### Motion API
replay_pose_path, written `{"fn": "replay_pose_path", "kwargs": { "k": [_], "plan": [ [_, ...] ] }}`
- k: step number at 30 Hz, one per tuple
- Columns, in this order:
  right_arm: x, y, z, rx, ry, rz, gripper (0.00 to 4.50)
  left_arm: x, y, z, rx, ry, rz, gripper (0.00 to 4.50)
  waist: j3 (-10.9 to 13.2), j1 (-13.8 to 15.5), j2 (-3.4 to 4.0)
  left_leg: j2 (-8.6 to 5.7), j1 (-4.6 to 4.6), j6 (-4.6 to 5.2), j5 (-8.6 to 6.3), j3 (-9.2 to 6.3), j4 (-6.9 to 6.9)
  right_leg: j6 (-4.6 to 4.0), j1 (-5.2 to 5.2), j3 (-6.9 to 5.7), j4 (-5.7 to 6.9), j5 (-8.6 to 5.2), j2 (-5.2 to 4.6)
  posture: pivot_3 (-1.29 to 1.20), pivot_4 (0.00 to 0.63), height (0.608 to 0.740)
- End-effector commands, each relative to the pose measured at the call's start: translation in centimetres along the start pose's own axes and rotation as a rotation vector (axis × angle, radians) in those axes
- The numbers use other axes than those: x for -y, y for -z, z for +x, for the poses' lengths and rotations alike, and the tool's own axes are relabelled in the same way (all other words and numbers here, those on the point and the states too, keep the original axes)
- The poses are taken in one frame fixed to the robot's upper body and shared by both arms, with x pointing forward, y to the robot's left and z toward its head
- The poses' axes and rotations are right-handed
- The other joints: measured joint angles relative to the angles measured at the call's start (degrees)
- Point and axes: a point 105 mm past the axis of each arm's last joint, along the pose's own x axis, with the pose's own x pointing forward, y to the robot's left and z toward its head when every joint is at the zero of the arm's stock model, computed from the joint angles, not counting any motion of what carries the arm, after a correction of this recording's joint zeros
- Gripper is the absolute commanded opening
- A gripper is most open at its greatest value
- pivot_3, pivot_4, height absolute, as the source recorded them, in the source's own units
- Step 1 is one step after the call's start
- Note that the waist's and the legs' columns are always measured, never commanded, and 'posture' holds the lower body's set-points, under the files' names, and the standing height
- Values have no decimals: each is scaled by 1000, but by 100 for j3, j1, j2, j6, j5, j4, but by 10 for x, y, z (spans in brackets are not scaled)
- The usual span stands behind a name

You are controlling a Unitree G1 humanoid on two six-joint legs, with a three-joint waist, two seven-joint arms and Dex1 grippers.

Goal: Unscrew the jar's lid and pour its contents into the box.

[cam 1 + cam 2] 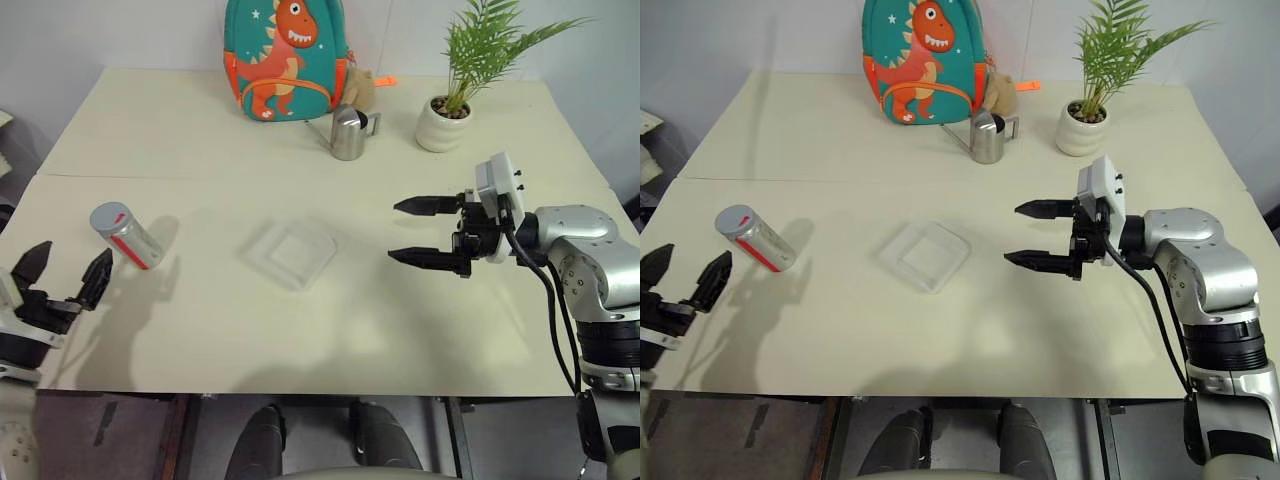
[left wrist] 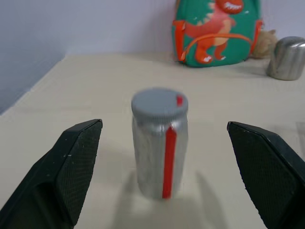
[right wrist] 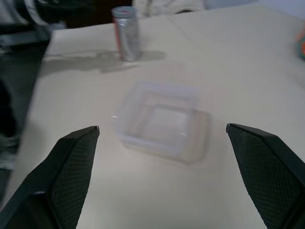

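My left gripper will next hold the jar by its silvery body (image 1: 137,246) below the lid. That leaves the jar's grey lid (image 1: 110,215) free to unscrew.
The silvery jar (image 1: 128,236) with its red stripe stands upright on the left of the table, its grey lid (image 2: 159,103) screwed on with a small red mark on top. My left gripper (image 1: 62,275) hovers open just in front of the jar, its fingers apart from it on either side. The clear plastic box (image 1: 291,251) lies in the middle of the table, nothing visible inside. My right gripper (image 1: 426,232) is open to the right of the box, pointing left toward it, holding nothing. The contents are hidden inside the jar.
A dinosaur backpack (image 1: 286,57) stands at the table's far edge. A steel watering can (image 1: 348,132) sits in front of it, and a potted plant (image 1: 447,117) is to its right. A seam in the tabletop (image 1: 250,181) runs across behind the jar and box.
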Motion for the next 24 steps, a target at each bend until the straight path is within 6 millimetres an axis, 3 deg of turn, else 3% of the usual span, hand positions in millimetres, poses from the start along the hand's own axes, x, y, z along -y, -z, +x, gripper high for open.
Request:
{"fn": "replay_pose_path", "kwargs": {
  "k": [1,10,16,24],
  "plan": [
    [-3,-6,3,27,-70,-30,4500,9,-6,3,41,-75,48,4471,0,38,-1,-1,0,0,0,0,4,2,1,0,0,1,1,0,150,740],
    [12,-5,17,47,-75,-62,4500,11,17,21,17,-282,18,4471,-2,87,-3,-2,6,2,8,-1,14,4,9,0,4,13,7,0,150,740],
    [13,-7,20,67,-82,-75,4500,31,32,40,-9,-231,0,4471,-2,92,-3,-4,3,2,8,0,13,5,8,1,0,14,6,0,150,740],
    [12,-7,20,74,-67,-82,4500,31,40,63,-2,-230,1,4471,-2,90,-3,-3,3,1,8,-2,13,6,7,-1,2,14,8,0,150,740]
  ]
}}
